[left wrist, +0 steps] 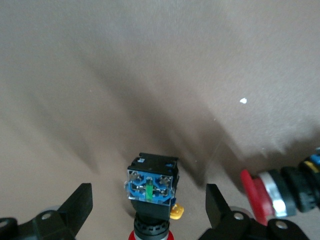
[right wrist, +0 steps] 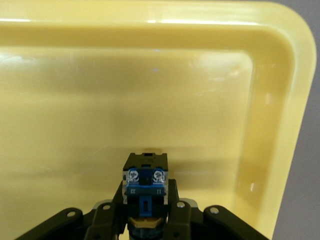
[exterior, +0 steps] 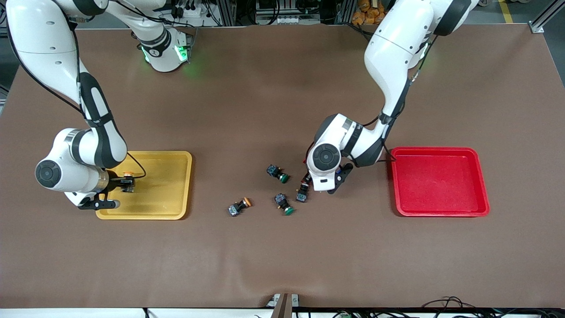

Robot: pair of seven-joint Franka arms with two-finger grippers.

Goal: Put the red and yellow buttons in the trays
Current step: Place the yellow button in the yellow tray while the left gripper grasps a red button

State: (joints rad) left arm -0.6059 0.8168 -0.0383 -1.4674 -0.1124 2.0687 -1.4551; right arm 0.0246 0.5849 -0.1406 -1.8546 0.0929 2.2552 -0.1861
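My left gripper's fingers now stand beside the red-capped button's black body, so it is time to close, which would catch the button.
My right gripper is shut on a yellow-capped button, blue end outward, low over the yellow tray at the right arm's end of the table. My left gripper is open and sits low at the middle of the table. Its fingers stand on either side of a red-capped button without touching it. A second red-capped button lies just beside that gripper. Another yellow-capped button lies on the table, nearer the front camera. The red tray sits at the left arm's end.
Two green-capped buttons lie on the brown table among the others, between the two trays. The left arm's wrist hangs over that cluster. The right arm's wrist overhangs the yellow tray's outer edge.
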